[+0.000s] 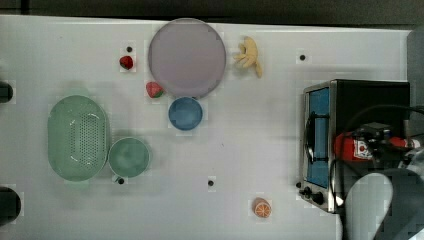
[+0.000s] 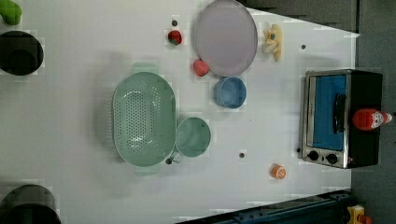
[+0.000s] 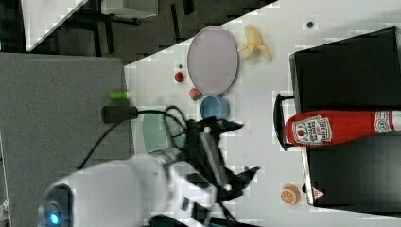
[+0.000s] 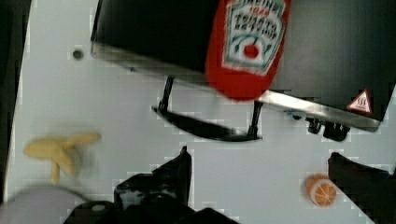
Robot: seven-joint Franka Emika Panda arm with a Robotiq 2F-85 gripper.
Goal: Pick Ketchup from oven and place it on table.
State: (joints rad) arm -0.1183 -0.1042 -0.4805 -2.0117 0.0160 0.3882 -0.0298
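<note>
I should next use my gripper to pick up the Ketchup by its base (image 4: 241, 82), so that I can bring the Ketchup (image 4: 247, 42) out from the oven to the table.
The Ketchup (image 3: 331, 127), a red bottle with a white label and white cap, lies on its side on top of the black oven (image 3: 350, 61), its base over the door handle. My gripper (image 3: 249, 147) hangs open in front of the oven's door side, apart from the bottle, with nothing between its fingers. In the wrist view the Ketchup (image 4: 247, 42) lies ahead of the gripper (image 4: 259, 156), beyond the oven (image 4: 149, 28) handle. In the top view my arm (image 1: 385, 200) covers part of the Ketchup (image 1: 346, 145). The left view shows the Ketchup (image 2: 369, 119) across the oven (image 2: 327, 116) top. The white table (image 1: 240, 150) lies below.
On the table stand a purple plate (image 1: 187, 57), a blue bowl (image 1: 185, 113), a green colander (image 1: 78, 137) and a green cup (image 1: 129, 157). Two strawberries (image 1: 126, 62), a peeled banana (image 1: 250, 55) and an orange half (image 1: 262, 208) lie loose. The oven (image 1: 370, 95) sits at the top view's right edge.
</note>
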